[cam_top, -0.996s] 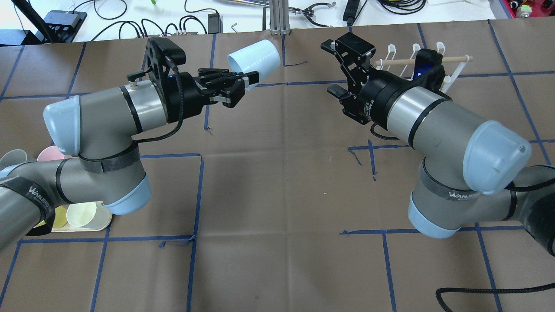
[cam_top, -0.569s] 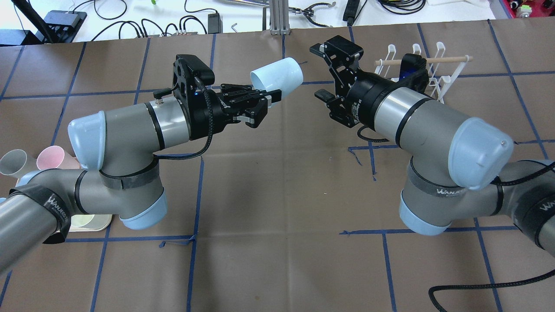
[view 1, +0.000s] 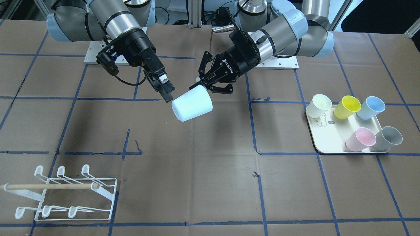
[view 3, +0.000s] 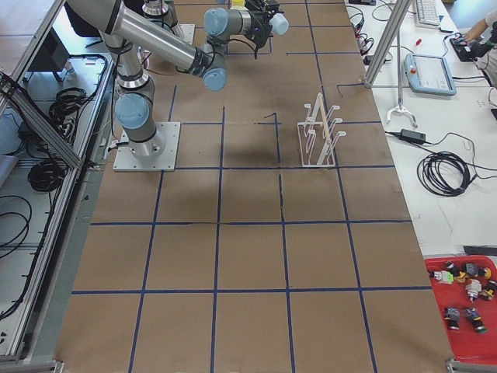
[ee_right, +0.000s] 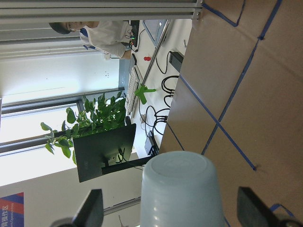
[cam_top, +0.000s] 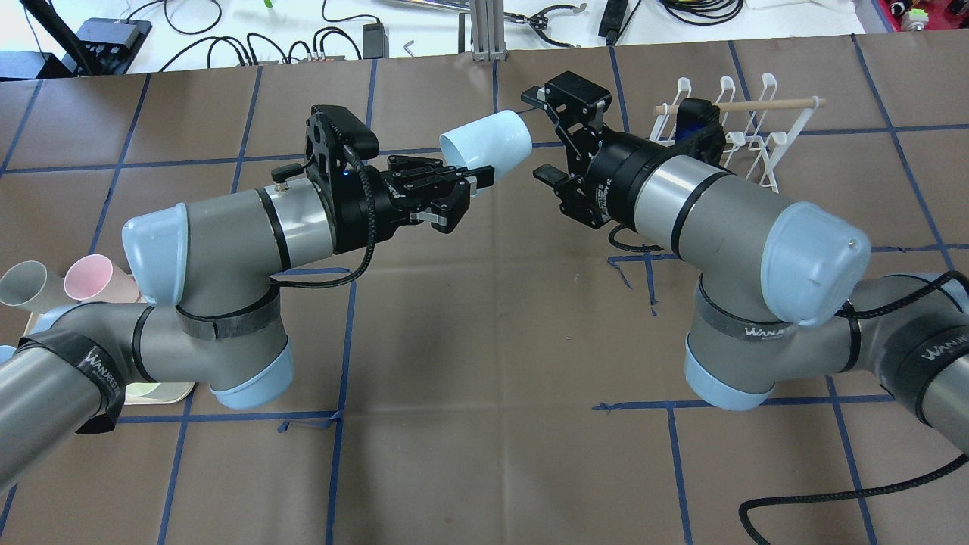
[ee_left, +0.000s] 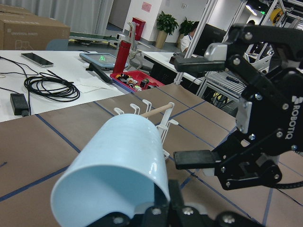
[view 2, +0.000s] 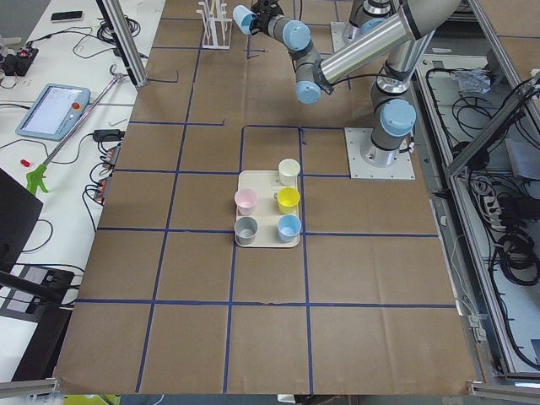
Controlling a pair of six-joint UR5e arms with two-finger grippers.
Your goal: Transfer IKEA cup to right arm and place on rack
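Note:
My right gripper will next grab the pale blue cup by its base end (view 1: 181, 108) to take it over for the rack (view 1: 74, 192).
My left gripper (cam_top: 469, 189) is shut on the rim of a pale blue cup (cam_top: 488, 145) and holds it on its side above the table, base pointing right. My right gripper (cam_top: 536, 136) is open, with the cup's base right at its fingertips; I cannot tell if they touch. In the right wrist view the cup's base (ee_right: 182, 194) sits between the two spread fingers (ee_right: 92, 208). In the front view the cup (view 1: 192, 105) hangs between the left gripper (view 1: 210, 87) and the right gripper (view 1: 165, 90). The white wire rack (cam_top: 764, 151) stands in front of the right arm in the front view (view 1: 65, 193).
A cream tray (view 1: 328, 144) on the robot's left side holds several coloured cups. Brown paper with blue tape lines covers the table (view 1: 197, 180). Cables and tools lie past the far table edge (cam_top: 341, 30).
The left arm has carried the cup to the right and the right arm has moved left, so the open right gripper now sits at the cup's base.

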